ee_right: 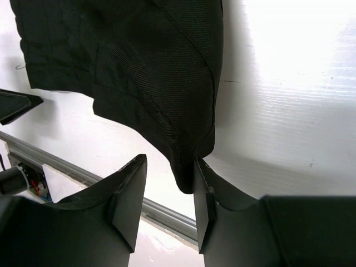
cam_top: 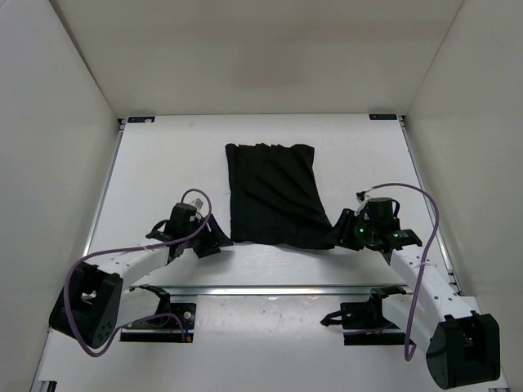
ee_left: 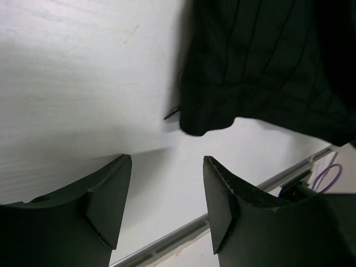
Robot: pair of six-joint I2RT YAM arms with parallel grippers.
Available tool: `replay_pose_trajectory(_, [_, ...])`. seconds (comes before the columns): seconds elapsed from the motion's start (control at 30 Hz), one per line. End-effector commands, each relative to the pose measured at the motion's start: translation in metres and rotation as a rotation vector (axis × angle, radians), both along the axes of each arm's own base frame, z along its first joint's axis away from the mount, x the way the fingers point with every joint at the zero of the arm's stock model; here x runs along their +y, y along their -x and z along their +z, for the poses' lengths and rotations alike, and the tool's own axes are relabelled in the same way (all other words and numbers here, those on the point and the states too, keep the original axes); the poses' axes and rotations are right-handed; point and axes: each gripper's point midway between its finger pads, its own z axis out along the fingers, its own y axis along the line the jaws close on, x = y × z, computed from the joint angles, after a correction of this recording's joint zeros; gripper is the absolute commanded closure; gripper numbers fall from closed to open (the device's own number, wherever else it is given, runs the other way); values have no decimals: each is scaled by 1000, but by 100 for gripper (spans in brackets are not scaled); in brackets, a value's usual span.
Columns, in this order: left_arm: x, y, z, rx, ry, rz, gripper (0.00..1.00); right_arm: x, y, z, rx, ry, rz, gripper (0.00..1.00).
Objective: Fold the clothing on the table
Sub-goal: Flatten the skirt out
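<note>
My right gripper next needs to grab the clothing's near waistband corner (cam_top: 330, 242), opposite my left gripper's corner, to spread the clothing and fold it over.
The black pleated clothing (cam_top: 272, 194) lies flat in the middle of the white table (cam_top: 163, 163), its waistband toward the arms. My left gripper (cam_top: 216, 241) sits at the near left corner of the waistband. In the left wrist view this gripper (ee_left: 167, 183) is open with only bare table between its fingers, and the clothing's corner (ee_left: 194, 125) lies just ahead of them. My right gripper (cam_top: 337, 235) is at the near right corner. It (ee_right: 168, 162) is open too, and the clothing's corner (ee_right: 186, 175) hangs loose against the inner face of its right finger (ee_right: 203, 189), not pinched.
A metal rail (cam_top: 278, 288) runs along the table's near edge, just behind both grippers; it also shows as the rail (ee_left: 167, 245) and the rail (ee_right: 167, 214). White walls close in the left, right and far sides. Purple cables (cam_top: 425, 204) loop off both arms.
</note>
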Motion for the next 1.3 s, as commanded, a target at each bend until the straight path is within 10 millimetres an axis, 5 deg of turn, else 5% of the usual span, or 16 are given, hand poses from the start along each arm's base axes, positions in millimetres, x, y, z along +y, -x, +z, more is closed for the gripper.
replay_pose_trajectory(0.0, [-12, -25, 12, -82, 73, 92, 35, -6, -6, 2, -42, 25, -8, 64])
replay_pose_trajectory(0.3, [-12, -38, 6, -73, 131, 245, 35, -5, -6, -2, -39, 25, -6, 63])
replay_pose_trajectory(0.53, [-41, -40, 0, -30, 162, 183, 39, -10, -5, -5, -35, 60, -13, 61])
replay_pose_trajectory(0.6, [-49, -41, 2, -30, 170, 155, 55, -16, -7, -9, -20, 98, -41, 58])
replay_pose_trajectory(0.67, [-52, -44, 3, -34, 171, 145, 83, -17, -9, -7, -30, 124, -25, 50])
replay_pose_trajectory(0.8, [-51, -44, 4, -34, 171, 141, 100, -23, -9, -15, -3, 198, -24, 47])
replay_pose_trajectory(0.9, [-48, -46, 7, -43, 179, 150, 100, -20, -10, -18, 10, 195, -2, 54])
replay_pose_trajectory(0.97, [-48, -45, 6, -44, 178, 142, 100, -16, -12, -18, -12, 195, 12, 67])
replay_pose_trajectory(1.03, [-46, -44, 6, -43, 178, 145, 100, -13, -16, -12, -45, 188, 13, 100])
replay_pose_trajectory(1.17, [-38, -44, 8, -49, 177, 145, 98, 5, -22, 9, -92, 121, 108, 100])
replay_pose_trajectory(1.2, [-37, -50, 17, -77, 189, 141, 95, 18, -20, 20, -100, 70, 163, 99])
replay_pose_trajectory(1.27, [-27, -52, 20, -84, 170, 123, 63, 47, -29, 64, -198, -42, 253, 100])
